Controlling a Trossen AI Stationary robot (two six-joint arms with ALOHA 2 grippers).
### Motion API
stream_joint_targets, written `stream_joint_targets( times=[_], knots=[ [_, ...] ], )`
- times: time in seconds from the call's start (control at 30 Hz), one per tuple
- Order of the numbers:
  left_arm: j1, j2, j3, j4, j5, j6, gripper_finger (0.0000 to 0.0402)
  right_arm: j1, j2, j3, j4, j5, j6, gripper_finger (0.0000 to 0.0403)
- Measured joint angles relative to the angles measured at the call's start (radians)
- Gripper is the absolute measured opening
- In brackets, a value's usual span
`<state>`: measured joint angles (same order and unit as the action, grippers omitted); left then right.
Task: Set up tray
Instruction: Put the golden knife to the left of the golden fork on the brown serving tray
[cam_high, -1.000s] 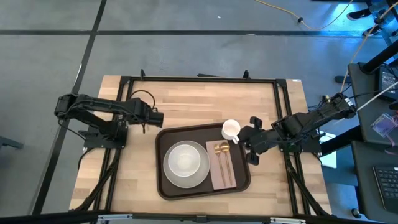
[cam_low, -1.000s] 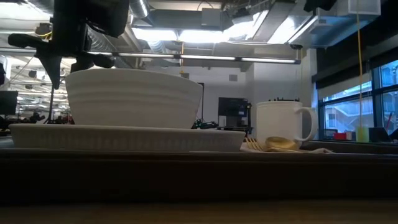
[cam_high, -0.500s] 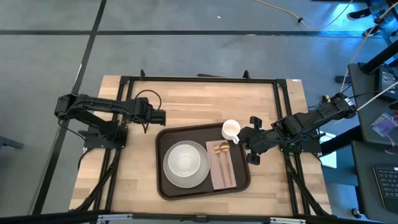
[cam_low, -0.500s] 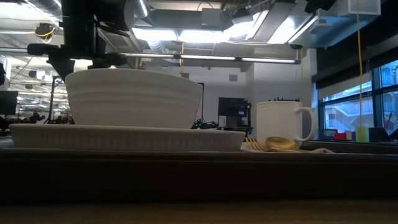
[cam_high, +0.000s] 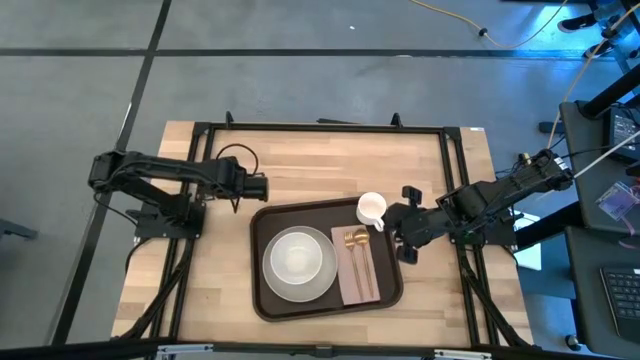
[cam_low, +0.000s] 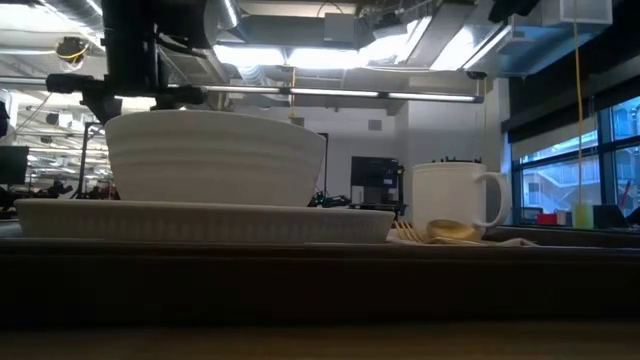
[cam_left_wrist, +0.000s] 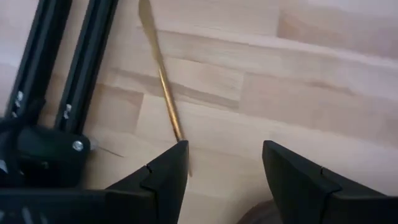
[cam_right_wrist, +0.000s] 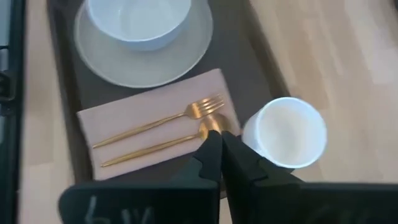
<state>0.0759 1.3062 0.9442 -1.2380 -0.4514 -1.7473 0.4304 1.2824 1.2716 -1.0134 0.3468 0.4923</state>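
My left gripper grabs the gold knife by its slim handle (cam_left_wrist: 172, 112) next, to set the tray with the last utensil.
The dark brown tray (cam_high: 262, 285) lies mid-table. On it rest a white plate (cam_high: 272, 284) carrying a white bowl (cam_high: 298, 258), and a pinkish-tan napkin (cam_high: 362, 283) with a gold fork (cam_right_wrist: 163, 119) and spoon (cam_right_wrist: 163, 145) on top. A white mug (cam_high: 372, 209) stands upright at the tray's far right corner. My left gripper (cam_high: 264, 187) hovers open beyond the tray's far left corner. In its wrist view a gold knife (cam_left_wrist: 160, 78) lies flat on the wood, one end beside a finger (cam_left_wrist: 169, 168). My right gripper (cam_right_wrist: 219, 144) is shut, just right of the mug and above the spoon's bowl.
Black frame rails (cam_high: 320, 128) run along the table's far edge and down both sides. Bare wood (cam_high: 330, 165) stretches between the tray and the far rail. The arm bases sit at the table's left (cam_high: 150, 205) and right (cam_high: 480, 225) edges.
My left gripper has moved a little toward the table's right, nearer the tray's far left corner, and then come to rest. The right arm and everything on the tray have stayed put.
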Motion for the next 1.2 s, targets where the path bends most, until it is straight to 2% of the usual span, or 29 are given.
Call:
stream_joint_targets(
  times=[0.23, 0.4, 0.6, 0.7, 0.93, 1.2],
  knots=[
    [0.105, 0.001, -0.157, 0.055, 0.092, -0.091, 0.0198, 0.000, 0.000, 0.000, -0.001, 0.019, 0.051, 0.0012],
    [0.179, 0.001, -0.261, 0.184, 0.094, -0.091, 0.0198, -0.015, 0.000, 0.000, -0.003, 0.011, -0.021, 0.0012],
    [0.284, 0.001, -0.367, 0.418, 0.095, -0.057, 0.0198, -0.105, -0.001, 0.000, -0.026, 0.010, -0.104, 0.0012],
    [0.343, 0.001, -0.397, 0.470, 0.107, -0.036, 0.0194, -0.167, -0.013, 0.000, -0.082, 0.010, -0.125, 0.0012],
    [0.437, 0.001, -0.415, 0.482, 0.130, 0.059, 0.0163, -0.307, -0.111, 0.000, -0.123, 0.009, -0.191, 0.0012],
    [0.517, 0.027, -0.414, 0.507, 0.170, 0.159, 0.0101, -0.455, -0.224, 0.000, -0.106, 0.010, -0.318, 0.0012]
  ],
)
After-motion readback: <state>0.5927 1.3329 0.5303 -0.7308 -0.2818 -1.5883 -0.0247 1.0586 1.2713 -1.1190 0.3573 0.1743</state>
